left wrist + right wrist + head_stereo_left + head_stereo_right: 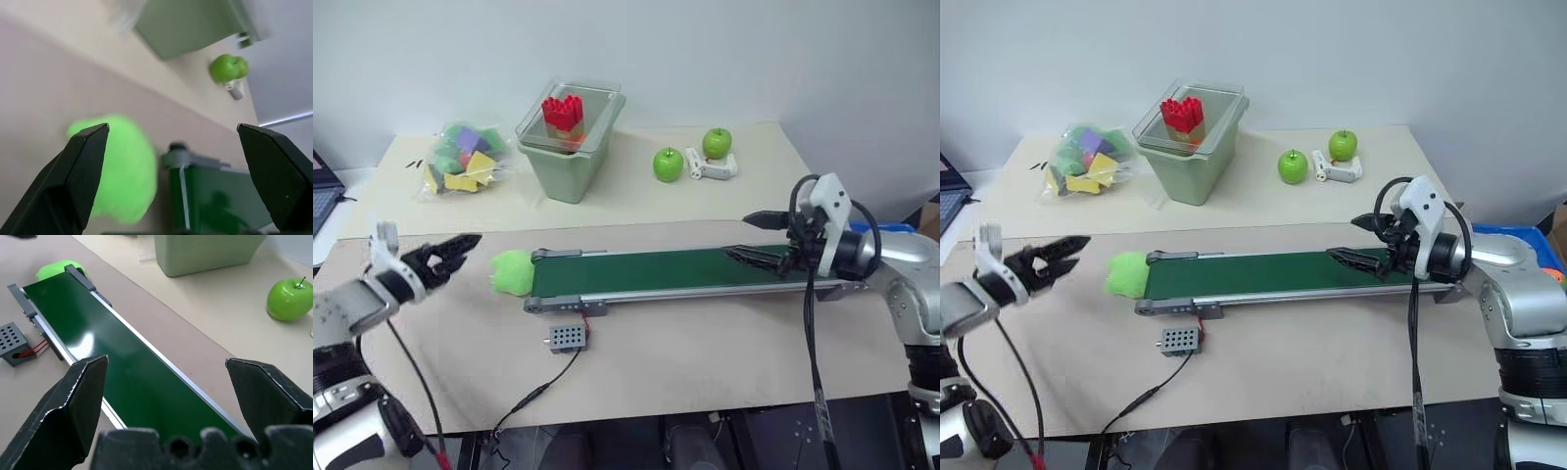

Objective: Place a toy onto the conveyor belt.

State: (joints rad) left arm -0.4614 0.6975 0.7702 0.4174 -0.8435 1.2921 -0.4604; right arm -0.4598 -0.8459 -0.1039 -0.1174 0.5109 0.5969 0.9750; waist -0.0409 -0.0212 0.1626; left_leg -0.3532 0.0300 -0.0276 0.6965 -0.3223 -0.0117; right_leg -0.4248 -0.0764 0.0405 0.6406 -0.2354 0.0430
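Note:
My left gripper picks up the lime-green plush toy by its soft body [513, 272] next, to place the toy onto the conveyor belt [675, 269].
The toy [512, 272], a lime-green plush, lies on the table, touching the left end of the conveyor belt [675, 269]. The belt is a long dark green strip in a grey frame. My left gripper [465, 252] hovers just left of the toy, open, pointing at it with nothing between its fingers. In the left wrist view the toy [122, 166] sits ahead of the spread fingers, beside the belt's end roller. My right gripper [736, 236] stands open over the right end of the belt, holding nothing. In the right wrist view the empty belt [122, 362] runs away toward the toy [56, 269].
A small grey control box [566, 338] with a cable sits in front of the belt. Behind it stand a green bin [570, 147] with a red brick toy [562, 111] on its lid, a bag of coloured blocks [462, 162] and two green apples [668, 164].

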